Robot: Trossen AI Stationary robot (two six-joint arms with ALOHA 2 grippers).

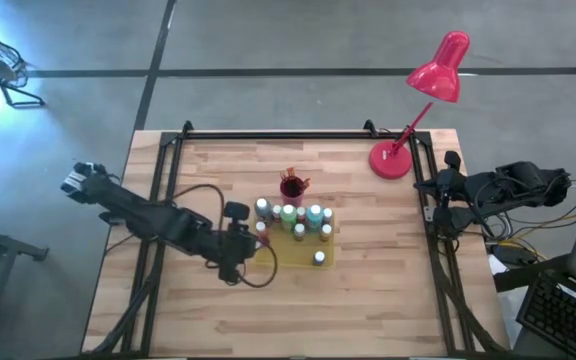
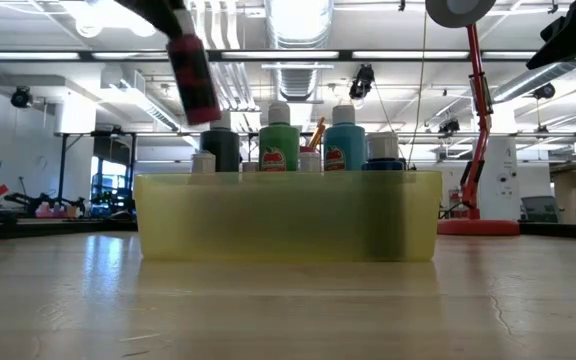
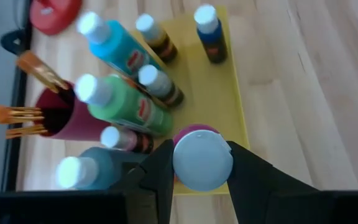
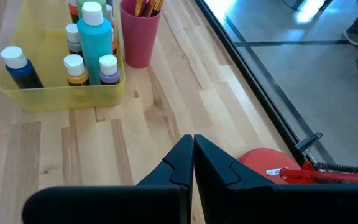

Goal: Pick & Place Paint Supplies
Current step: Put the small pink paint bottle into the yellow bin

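Note:
The pink bottle [image 3: 194, 132] is still raised above the yellow tray's near corner in the left wrist view, so my left gripper should keep holding it and lower it about 11 cm first, then let go.
My left gripper [image 3: 202, 186] hovers over the near left corner of the flat yellow tray [image 1: 306, 255] and is shut on a pink paint bottle [image 2: 194, 75] with a white cap. Several paint bottles stand upright in the tray: light blue [image 3: 118, 45], green [image 3: 126, 104], dark blue [image 3: 211, 36] and small brown ones. Orange-tipped brushes [image 3: 18, 115] stick out of the magenta cup [image 1: 291, 187] just beyond the tray. My right gripper [image 4: 192, 155] is shut and holds nothing, parked at the table's right edge near the lamp base. My left gripper pinches the pink bottle's white cap [image 3: 202, 160], at the bottle's top end, between its two fingers [image 3: 160, 168]. The fingers come from above, slanting in from the table's left. The bottle hangs tilted below them, lifted clear above the tray's left end.
A red desk lamp [image 1: 438, 72] stands with its base [image 1: 390, 160] at the table's far right corner. The black table frame [image 1: 168, 170] runs along the left, right and far edges. Bare wood lies near and right of the tray.

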